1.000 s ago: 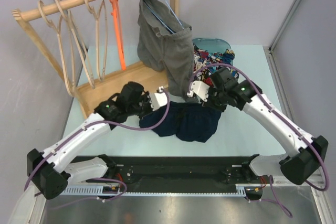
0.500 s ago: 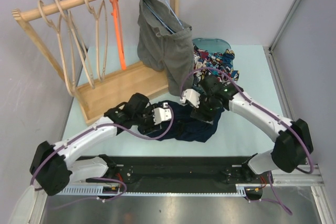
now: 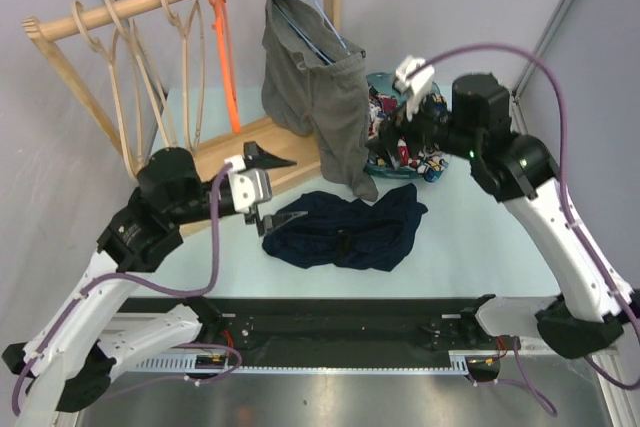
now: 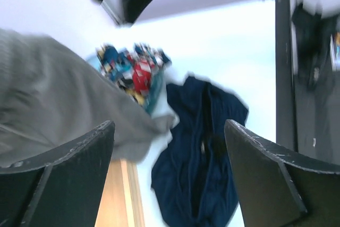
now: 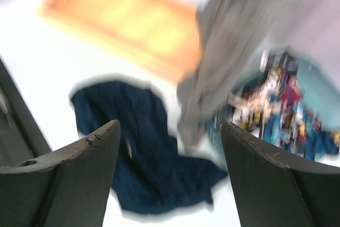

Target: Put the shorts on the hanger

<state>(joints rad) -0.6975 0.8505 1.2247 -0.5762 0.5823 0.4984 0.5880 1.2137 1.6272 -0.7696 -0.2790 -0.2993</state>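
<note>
My right gripper will go to the orange hanger (image 3: 222,47) and grab its near end (image 3: 234,121). The opposite end will stay free for my left gripper to take next.
The dark navy shorts (image 3: 345,232) lie crumpled flat on the pale table, held by neither gripper. My left gripper (image 3: 277,187) hovers open above their left end, with the shorts (image 4: 204,158) showing between its fingers in the left wrist view. My right gripper (image 3: 398,112) is raised high at the back right, open and empty; below it the right wrist view shows the shorts (image 5: 154,152). The orange hanger (image 3: 222,47) hangs on the wooden rail at the back left, its lower end close to my left gripper.
Grey shorts (image 3: 315,97) hang from a blue wire hanger on the same rail, their hem just behind the navy shorts. A teal basket of colourful clothes (image 3: 420,122) sits under the right gripper. Pale wooden hangers (image 3: 130,77) and the rack's wooden base (image 3: 215,172) stand at the left.
Both grippers were shut low on the shorts. They have opened, let go and risen, the left back to the left, the right up to the back right. The shorts now lie spread out.
</note>
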